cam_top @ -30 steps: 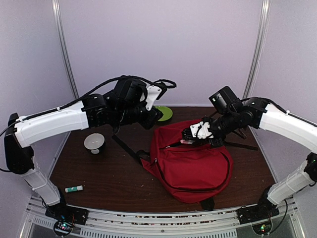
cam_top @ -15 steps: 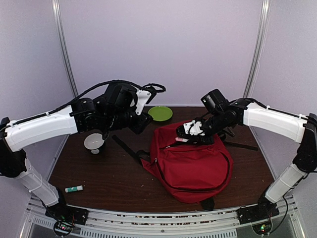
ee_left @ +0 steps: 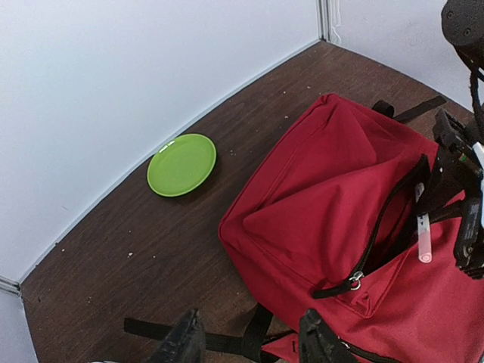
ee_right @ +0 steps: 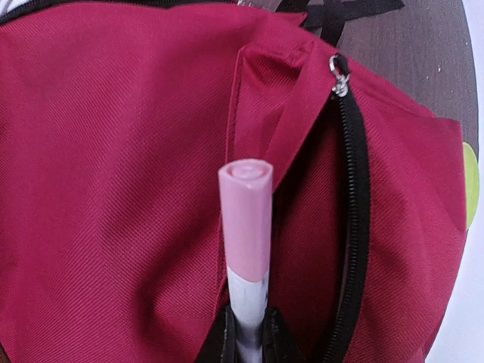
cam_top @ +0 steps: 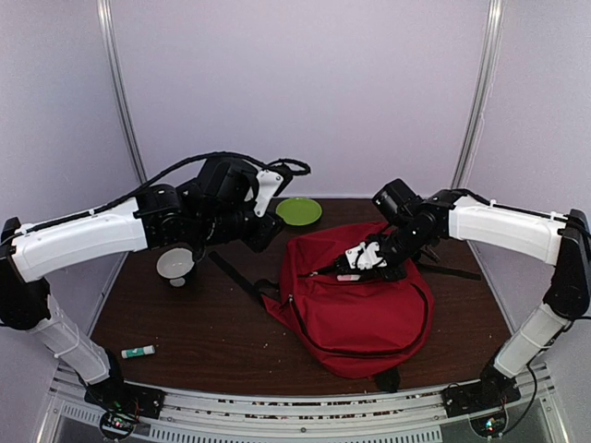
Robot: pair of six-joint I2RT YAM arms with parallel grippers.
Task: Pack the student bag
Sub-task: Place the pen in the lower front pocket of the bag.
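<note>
My right gripper needs to move the marker (ee_left: 423,234) about 7 cm outward and about 1 cm down, into the opening, before I let go. Its pink cap is over red cloth, so the marker would end up on the edge of the opening if I opened now.
The student bag (cam_top: 355,309) is a large red backpack lying flat at the table's centre right, and its top zipper (ee_right: 355,189) is open. Just above that opening my right gripper (cam_top: 362,263) is shut on a white marker with a pink cap (ee_right: 246,227). The marker points along the gap in the right wrist view. The left wrist view shows the same marker (ee_left: 423,234) hanging at the bag's (ee_left: 325,204) mouth. By the bag's upper left corner hovers my left gripper (ee_left: 249,333), open and empty, above a black strap (ee_left: 227,340).
A green plate (cam_top: 298,211) lies at the back of the table. Under the left arm stands a white bowl (cam_top: 175,265). A glue stick with a green cap (cam_top: 138,352) rests near the front left edge. Black straps (cam_top: 235,277) trail left of the bag.
The left arm has drawn back to the left, uncovering the green plate. The right gripper has shifted left and dropped lower over the bag's opening, still holding the marker.
</note>
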